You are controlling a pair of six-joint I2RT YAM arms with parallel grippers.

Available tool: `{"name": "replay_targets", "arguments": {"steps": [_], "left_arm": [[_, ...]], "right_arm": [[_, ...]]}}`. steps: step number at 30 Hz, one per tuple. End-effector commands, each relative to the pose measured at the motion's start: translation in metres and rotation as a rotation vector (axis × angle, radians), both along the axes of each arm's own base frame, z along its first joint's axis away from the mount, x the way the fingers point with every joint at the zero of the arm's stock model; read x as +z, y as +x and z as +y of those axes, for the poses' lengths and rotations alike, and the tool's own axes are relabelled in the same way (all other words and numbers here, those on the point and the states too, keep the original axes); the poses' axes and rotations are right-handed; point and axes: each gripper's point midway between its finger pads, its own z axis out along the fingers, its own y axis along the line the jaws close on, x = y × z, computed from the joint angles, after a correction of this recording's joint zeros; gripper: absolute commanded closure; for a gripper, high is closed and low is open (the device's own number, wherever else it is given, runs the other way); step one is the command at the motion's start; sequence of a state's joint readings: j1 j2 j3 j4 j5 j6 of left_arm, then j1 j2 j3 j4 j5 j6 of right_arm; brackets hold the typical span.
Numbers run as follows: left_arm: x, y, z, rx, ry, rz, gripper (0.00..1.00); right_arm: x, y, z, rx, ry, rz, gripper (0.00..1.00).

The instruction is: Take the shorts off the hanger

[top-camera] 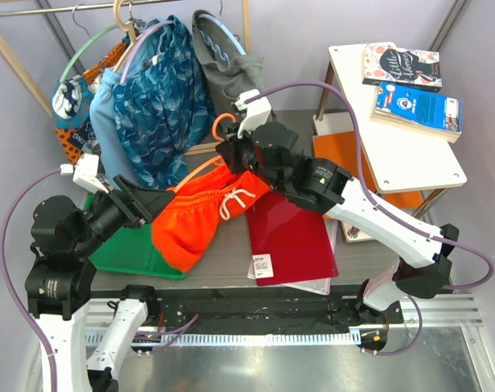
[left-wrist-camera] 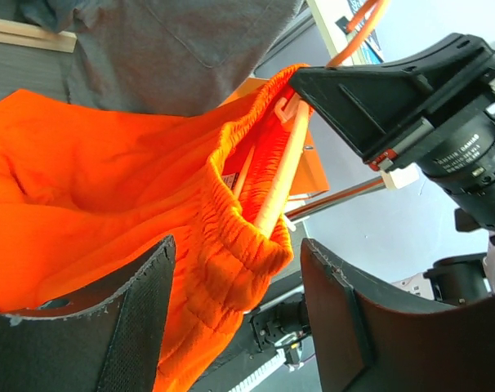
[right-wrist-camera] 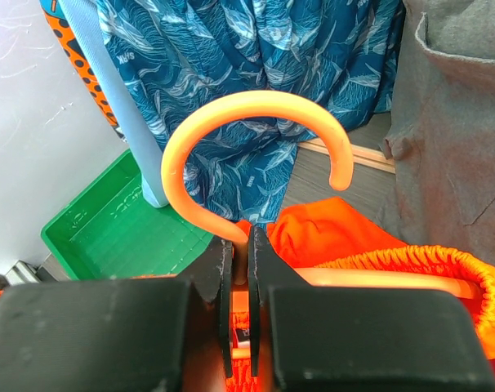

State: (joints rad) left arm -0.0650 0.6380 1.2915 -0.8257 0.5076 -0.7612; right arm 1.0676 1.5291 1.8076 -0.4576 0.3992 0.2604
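Observation:
The bunched end of the gathered waistband (top-camera: 171, 199) is between my open fingers. My left gripper needs to close on the waistband. Closing now would hold the waistband now.
The orange shorts (top-camera: 200, 214) hang on the orange hanger, held above the table. The hanger's hook (top-camera: 223, 122) sticks up behind my right gripper (top-camera: 235, 151), which is shut on the hanger's neck. In the right wrist view the hook (right-wrist-camera: 251, 110) rises from the closed jaws (right-wrist-camera: 241, 261), with the shorts (right-wrist-camera: 329, 233) below. My left gripper (top-camera: 152, 204) is open at the shorts' left end. In the left wrist view its fingers (left-wrist-camera: 133, 327) straddle the gathered waistband (left-wrist-camera: 231, 245) without closing on it. The hanger's arm (left-wrist-camera: 284, 167) runs inside the waistband.
A green tray (top-camera: 121, 253) lies under the left arm and a red folder (top-camera: 290, 237) under the right. Blue patterned shorts (top-camera: 162, 90) and grey shorts (top-camera: 227, 61) hang on the rack behind. A white side table (top-camera: 394, 139) with books (top-camera: 415, 102) stands at right.

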Motion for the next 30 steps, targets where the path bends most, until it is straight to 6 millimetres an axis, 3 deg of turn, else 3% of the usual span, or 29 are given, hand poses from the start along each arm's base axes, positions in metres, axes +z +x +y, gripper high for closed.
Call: {"name": "replay_targets", "arguments": {"steps": [1,8,11,12,13,18,19,23,30], "left_arm": [[0.008,-0.005,-0.006,-0.043,-0.023,-0.037,0.39],[0.003,-0.004,-0.009,-0.056,-0.039,-0.024,0.58],[0.003,-0.004,-0.004,-0.022,-0.026,-0.022,0.84],[0.003,-0.003,-0.002,-0.006,-0.021,-0.023,0.97],[0.005,-0.005,0.001,0.009,-0.018,-0.033,1.0],[0.01,-0.006,0.012,0.083,0.004,-0.07,1.0],[0.012,-0.007,0.015,0.096,0.009,-0.082,1.0],[0.011,-0.009,0.029,0.187,0.025,-0.094,1.0],[0.0,-0.006,0.034,0.218,0.035,-0.057,1.0]], "right_arm": [[0.057,-0.008,-0.012,0.001,0.162,-0.079,0.99],[0.057,-0.009,-0.007,0.01,0.186,-0.061,0.99],[0.054,-0.004,-0.011,-0.03,0.191,-0.053,0.99],[0.052,-0.002,-0.014,-0.054,0.188,-0.046,0.99],[0.05,0.002,-0.019,-0.09,0.19,-0.041,0.99],[0.044,0.018,-0.058,-0.292,0.241,0.0,0.99],[0.036,0.022,-0.065,-0.327,0.233,0.01,0.99],[0.04,0.023,-0.107,-0.44,0.315,0.017,0.99],[0.038,0.023,-0.155,-0.535,0.44,0.04,0.99]]}}
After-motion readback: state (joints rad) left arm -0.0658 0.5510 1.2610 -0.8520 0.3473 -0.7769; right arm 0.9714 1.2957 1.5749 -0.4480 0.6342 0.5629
